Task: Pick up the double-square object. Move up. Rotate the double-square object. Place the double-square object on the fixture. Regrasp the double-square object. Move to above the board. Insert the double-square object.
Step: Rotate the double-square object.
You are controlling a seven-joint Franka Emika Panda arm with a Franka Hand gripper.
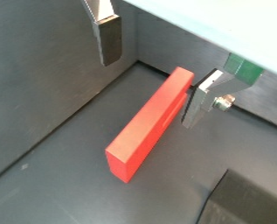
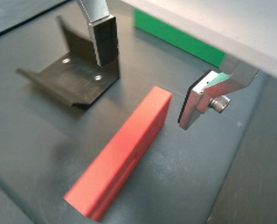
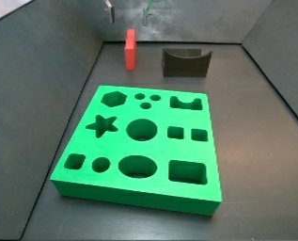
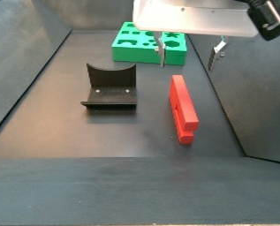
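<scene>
The gripper grabs the double-square object by one end next, to lift it and set it onto the fixture point(image 3: 186, 64) point(image 1: 228, 201).
The double-square object point(image 1: 148, 122) is a long red block lying flat on the dark floor, seen in both wrist views point(image 2: 120, 164) and in both side views point(image 3: 131, 49) point(image 4: 184, 108). My gripper point(image 1: 155, 72) hangs open above the end of it that points toward the board, with nothing between the fingers point(image 2: 103, 39). That end lies close to one finger point(image 1: 203, 98). The fixture point(image 2: 68, 75) stands beside the block point(image 4: 109, 86). The green board point(image 3: 138, 141) with cut-out holes lies apart from both point(image 4: 148, 42).
Grey walls enclose the floor on all sides point(image 3: 63, 56). A strip of the board's green edge point(image 2: 182, 39) shows just past my gripper point(image 2: 152, 74). The arm's white body point(image 4: 189, 16) hangs over the block's end of the floor.
</scene>
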